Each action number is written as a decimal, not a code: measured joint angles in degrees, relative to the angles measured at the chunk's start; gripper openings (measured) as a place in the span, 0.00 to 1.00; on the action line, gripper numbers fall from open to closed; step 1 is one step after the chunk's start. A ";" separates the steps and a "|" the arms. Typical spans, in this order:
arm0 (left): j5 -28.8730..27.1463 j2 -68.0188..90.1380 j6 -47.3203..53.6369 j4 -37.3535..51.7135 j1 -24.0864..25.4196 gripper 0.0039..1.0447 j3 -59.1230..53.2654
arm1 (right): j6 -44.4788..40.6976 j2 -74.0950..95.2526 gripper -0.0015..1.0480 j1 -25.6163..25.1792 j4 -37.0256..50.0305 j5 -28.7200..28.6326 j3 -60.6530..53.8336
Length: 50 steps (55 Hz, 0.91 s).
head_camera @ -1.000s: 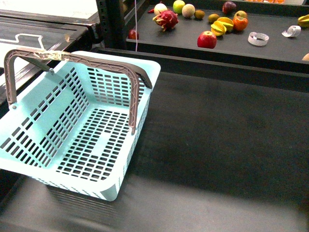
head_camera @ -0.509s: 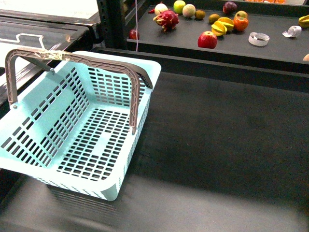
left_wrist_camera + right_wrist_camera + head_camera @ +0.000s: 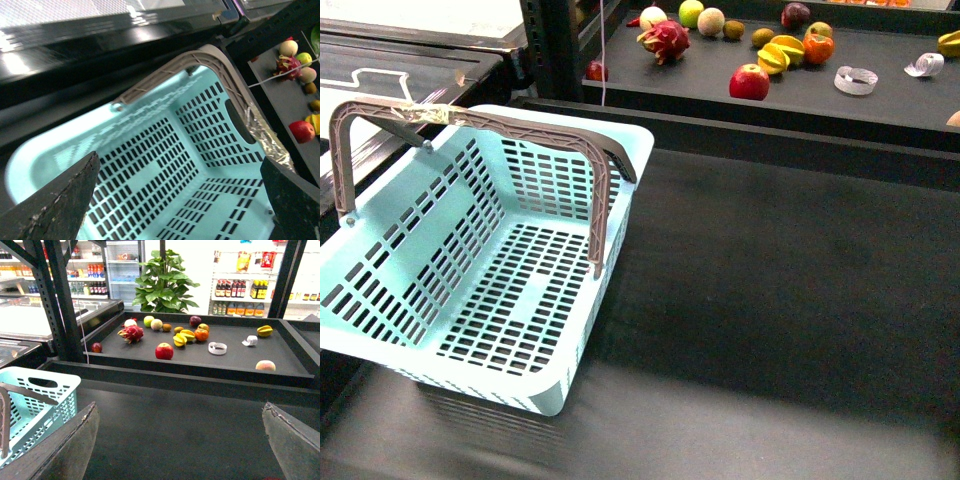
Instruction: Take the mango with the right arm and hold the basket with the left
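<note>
My left gripper grabs the basket's grey-brown hoop handles next, to hold the basket (image 3: 150, 175) while the mango is picked.
The light-turquoise basket (image 3: 582, 335) stands on the dark counter at the left, empty, with its grey-brown hoop handles (image 3: 490, 122) raised and one of them taped. My left gripper (image 3: 179, 160) is open and hovers over the basket's inside (image 3: 150, 150), touching nothing. My right gripper (image 3: 180, 407) is open and empty above the bare counter, with the basket (image 3: 40, 385) to one side. A star fruit (image 3: 265, 330), a yellow ridged fruit, lies at the far right of the raised fruit tray (image 3: 235, 360); it also shows at the front view's edge (image 3: 950, 42). Neither arm shows in the front view.
The tray (image 3: 880, 105) also holds a red apple (image 3: 749, 81), another star fruit (image 3: 780, 52), a pink dragon fruit (image 3: 663, 40), a pale peach-coloured fruit (image 3: 265, 365) and several others. A raised ledge (image 3: 770, 145) separates counter from tray. Black shelf posts (image 3: 555, 45) stand behind the basket.
</note>
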 joint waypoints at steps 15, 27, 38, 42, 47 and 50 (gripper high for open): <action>4.35 17.22 -9.16 -1.60 -4.15 0.92 16.44 | 0.00 0.00 0.92 0.00 0.00 0.00 0.00; 6.40 24.79 -12.76 -3.76 -4.92 0.92 26.80 | 0.00 0.00 0.92 0.00 0.00 0.00 0.00; 7.76 28.98 -15.89 -5.20 -5.81 0.92 33.00 | 0.00 0.00 0.92 0.00 0.00 0.00 0.00; 7.98 30.88 -17.22 -5.77 -6.16 0.92 36.04 | 0.00 0.00 0.92 0.00 0.00 0.00 0.00; 7.93 32.15 -17.62 -6.47 -6.75 0.74 37.70 | 0.00 0.00 0.92 0.00 0.00 0.00 0.00; 7.89 32.30 -17.68 -6.64 -7.04 0.64 37.86 | 0.02 0.00 0.92 0.00 0.00 0.00 0.00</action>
